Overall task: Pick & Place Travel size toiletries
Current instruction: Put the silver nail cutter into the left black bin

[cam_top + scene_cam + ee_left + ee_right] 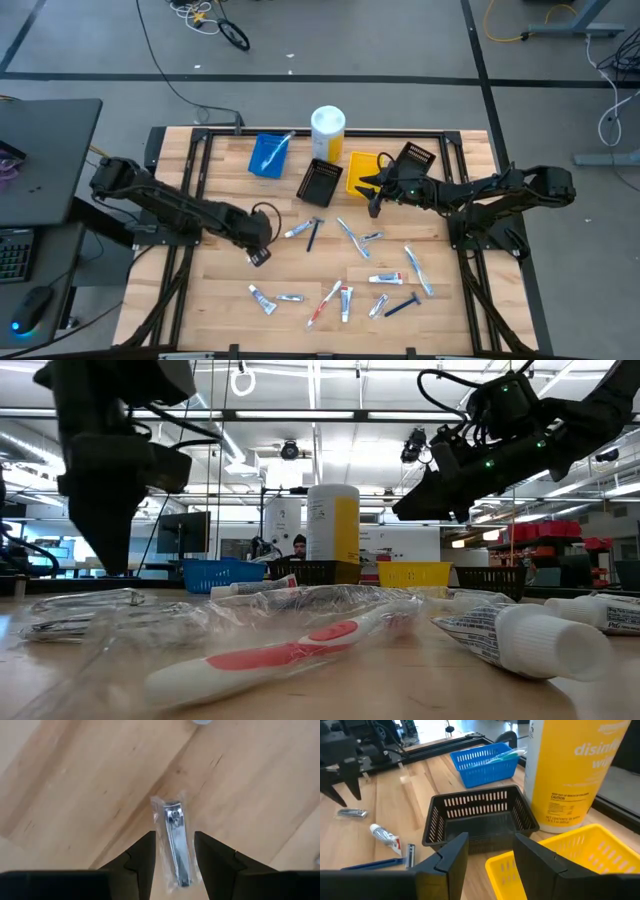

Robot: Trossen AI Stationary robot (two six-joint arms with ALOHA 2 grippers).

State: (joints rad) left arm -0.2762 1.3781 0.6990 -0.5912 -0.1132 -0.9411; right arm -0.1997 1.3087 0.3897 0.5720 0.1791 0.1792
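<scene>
The nail clipper should go in the black bin, so my left gripper needs to grab its long sides next.
Small tubes, toothbrushes and razors lie scattered flat on the wooden table. My left gripper points down at the table's left-middle and is open. In the left wrist view its fingers stand on either side of a silver nail clipper in a clear wrapper, which lies flat on the wood. My right gripper is open and empty. It hovers above the front edge of the yellow bin. My left gripper comes from above, pointing down, with its fingers along the two long sides of the wrapped nail clipper. The clipper lies flat on the table. Whether the fingers touch the wrapper's edges, I cannot tell.
A blue bin holding a toothbrush, a black bin, a yellow bin and a second black bin stand along the far side, beside a tall white-and-yellow cylinder. A tube and razor lie near the clipper.
</scene>
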